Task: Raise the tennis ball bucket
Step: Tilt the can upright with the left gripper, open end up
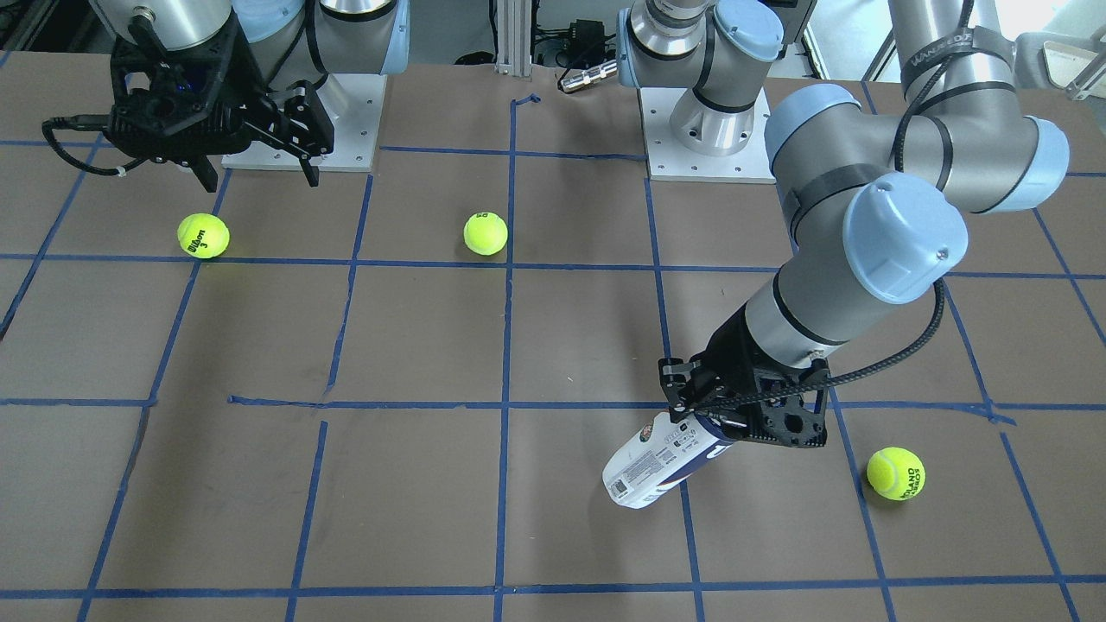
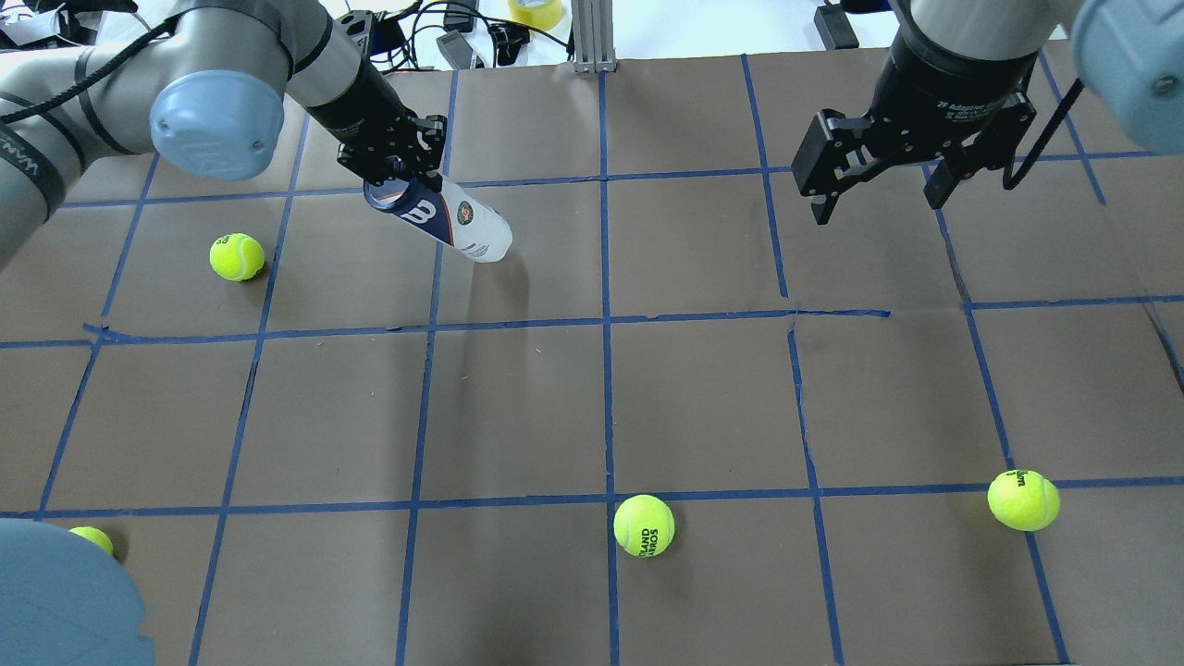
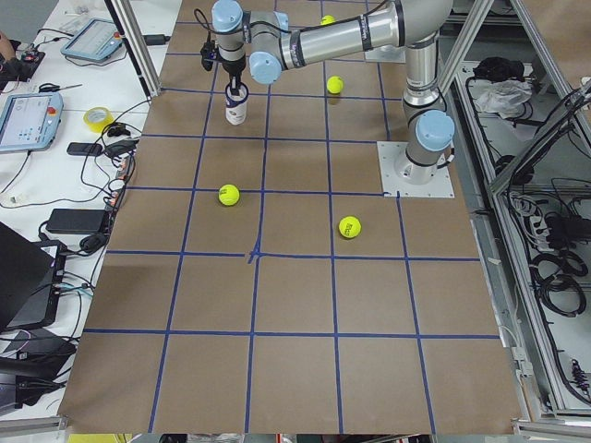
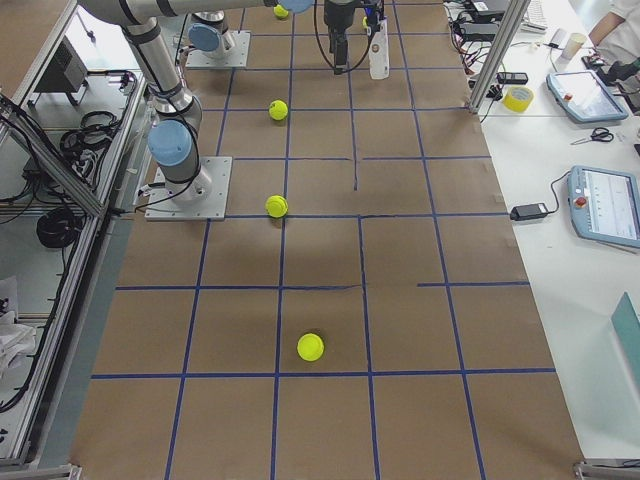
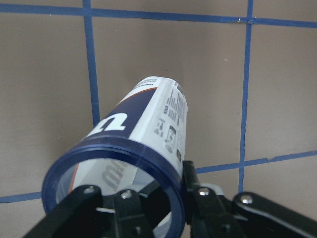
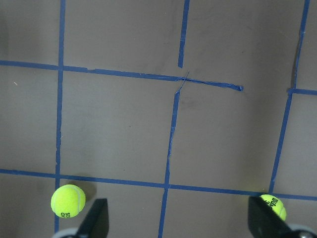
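The bucket tilts, its white lower end (image 1: pixel 627 485) above the table, so it's too early to let go. My left gripper should keep holding the tennis ball bucket and first move its top about 5 cm across, toward my right arm's side, until the bucket stands upright.
The tennis ball bucket (image 2: pixel 453 219) is a slim can with a white label and a navy band with a white "W". My left gripper (image 2: pixel 393 180) is shut on its open navy rim and holds it tilted above the brown table, with its shadow below. It also shows in the front view (image 1: pixel 657 462) under the left gripper (image 1: pixel 708 423), and in the left wrist view (image 5: pixel 148 129), where a finger sits inside the rim. My right gripper (image 2: pixel 877 205) hangs open and empty above the table, far from the can; it also shows in the front view (image 1: pixel 261 181).
Yellow-green tennis balls lie loose on the table: one near the can (image 2: pixel 237 256), one at the middle front (image 2: pixel 644 525), one at the right front (image 2: pixel 1023 499), one half hidden at the left front (image 2: pixel 91 539). Blue tape grids the table (image 2: pixel 703 398).
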Controlling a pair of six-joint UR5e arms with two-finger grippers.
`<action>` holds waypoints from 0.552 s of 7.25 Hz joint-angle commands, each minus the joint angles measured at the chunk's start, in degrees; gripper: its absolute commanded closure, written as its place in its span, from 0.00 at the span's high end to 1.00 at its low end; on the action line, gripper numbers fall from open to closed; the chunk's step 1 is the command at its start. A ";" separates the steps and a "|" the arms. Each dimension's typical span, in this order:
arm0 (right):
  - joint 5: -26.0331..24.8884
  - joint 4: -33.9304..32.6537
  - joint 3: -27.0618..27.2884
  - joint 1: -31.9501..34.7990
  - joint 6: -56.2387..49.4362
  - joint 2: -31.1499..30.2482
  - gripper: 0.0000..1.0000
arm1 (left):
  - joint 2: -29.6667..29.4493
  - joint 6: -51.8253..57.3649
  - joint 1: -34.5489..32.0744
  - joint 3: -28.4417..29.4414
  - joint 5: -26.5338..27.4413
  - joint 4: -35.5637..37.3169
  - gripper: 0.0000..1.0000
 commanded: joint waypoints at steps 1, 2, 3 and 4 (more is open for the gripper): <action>0.02 0.00 0.01 0.01 -0.05 0.01 1.00 | -0.26 0.94 -3.64 0.31 5.47 -1.55 0.00; 0.02 0.00 0.01 0.01 -0.05 0.01 1.00 | -0.61 1.56 -5.66 0.40 8.28 -1.73 0.00; 0.02 -0.09 0.01 -0.08 -0.22 0.01 1.00 | -1.05 4.17 -6.81 1.19 10.31 -3.04 0.00; 0.02 -0.09 0.01 -0.08 -0.05 0.01 1.00 | -1.66 5.85 -7.08 3.37 10.33 -5.57 0.00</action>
